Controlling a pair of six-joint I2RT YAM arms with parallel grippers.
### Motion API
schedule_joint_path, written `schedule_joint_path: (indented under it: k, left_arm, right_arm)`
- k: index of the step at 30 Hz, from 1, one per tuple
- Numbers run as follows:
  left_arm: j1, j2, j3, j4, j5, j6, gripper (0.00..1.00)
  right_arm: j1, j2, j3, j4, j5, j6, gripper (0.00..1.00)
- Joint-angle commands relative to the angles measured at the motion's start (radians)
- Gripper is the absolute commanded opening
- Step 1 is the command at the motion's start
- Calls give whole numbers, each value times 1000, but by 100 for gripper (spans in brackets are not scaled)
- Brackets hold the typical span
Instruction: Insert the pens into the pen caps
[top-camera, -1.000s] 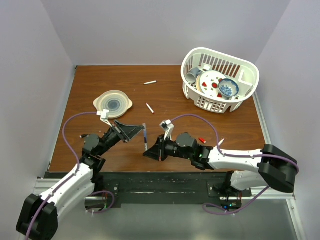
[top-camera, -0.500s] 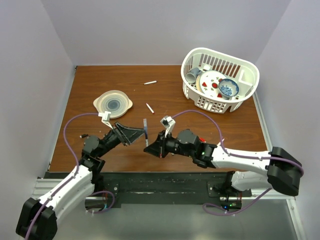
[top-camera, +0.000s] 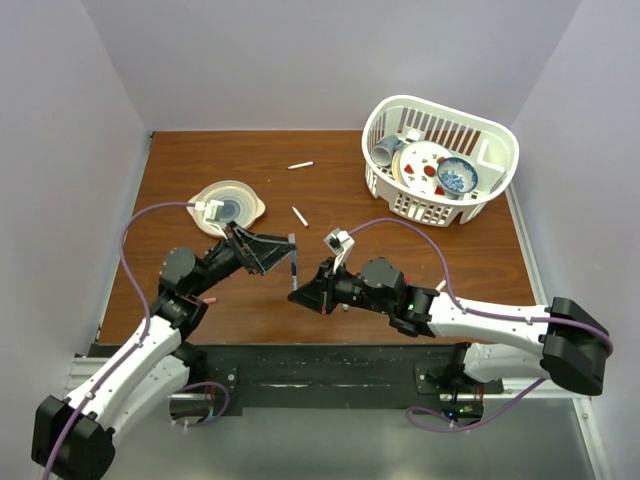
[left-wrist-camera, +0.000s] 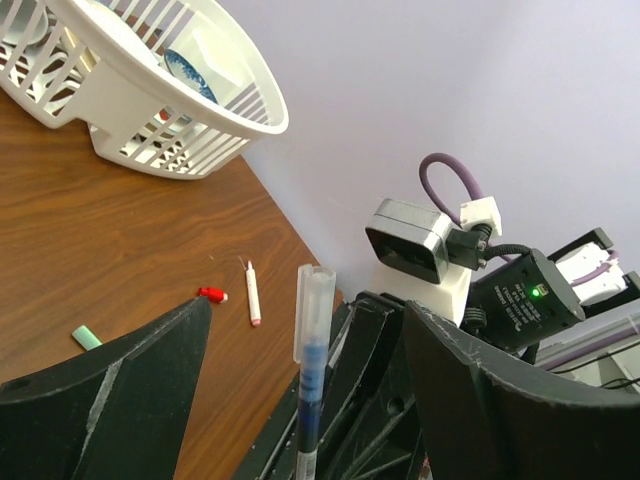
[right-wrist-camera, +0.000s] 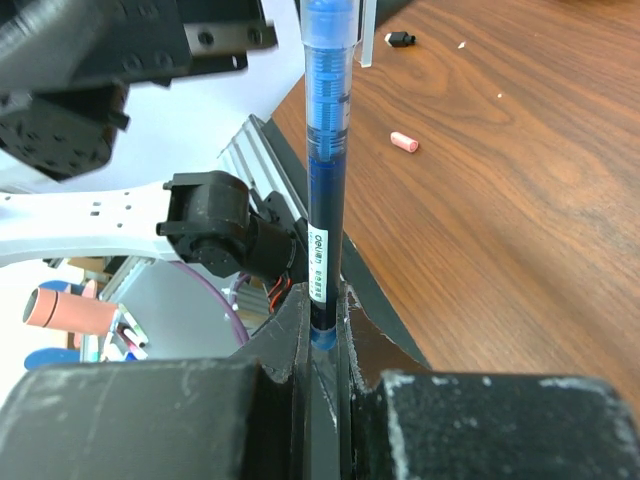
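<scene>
The clear pen cap (top-camera: 292, 243) (left-wrist-camera: 312, 310) is at the pen's top end. My left gripper will grab it there next, so my right gripper can let go of the capped pen.
A dark blue pen (right-wrist-camera: 325, 150) stands upright with my right gripper (right-wrist-camera: 322, 320) shut on its lower end. A clear pen cap (left-wrist-camera: 312, 310) sits over its top end. My left gripper (left-wrist-camera: 308, 303) is open, its fingers (left-wrist-camera: 100, 400) apart on either side of the capped end and not touching it. From above, the pen (top-camera: 292, 265) stands between the left gripper (top-camera: 286, 255) and the right gripper (top-camera: 297, 295). Two white pens (top-camera: 300, 165) (top-camera: 299, 215) lie on the table further back.
A white basket (top-camera: 440, 100) of dishes stands back right, and a plate (top-camera: 245, 195) back left. A red cap (left-wrist-camera: 210, 294), a white pen (left-wrist-camera: 253, 295) and a green cap (left-wrist-camera: 87, 338) lie behind the right arm. A pink cap (right-wrist-camera: 403, 142) and a dark cap (right-wrist-camera: 399, 39) lie on the left.
My left gripper has moved up to the cap, which stays on the pen, but has not yet gripped it. The left arm has lifted and shifted back a little. The right gripper has kept its hold.
</scene>
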Motion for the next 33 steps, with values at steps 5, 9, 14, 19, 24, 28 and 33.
schedule_joint_path:
  k: [5,9,14,19,24,28,33]
  left_arm:
    - [-3,74,141,-89,7,132,78]
    - [-3,102,190,-129,-4,170,72]
    - [-3,116,183,-113,23,164,48]
    - [-3,79,105,-80,59,137,21]
    - [-3,56,2,-70,76,112,0]
    - [-3,66,-64,-15,120,69,0]
    - [-4,99,-148,105,169,-1,0]
  right_arm:
    - [-1,-25,20,35,-26,-22,0]
    - [-1,-31,13,32,-29,-22,0]
    - [-1,-34,11,23,-26,-22,0]
    - [0,-31,37,8,3,-30,0]
    - [-3,-23,109,-46,59,-90,0]
    - [-10,-13,154,-49,98,-114,0]
    - [-30,-8,227,-89,138,-136,0]
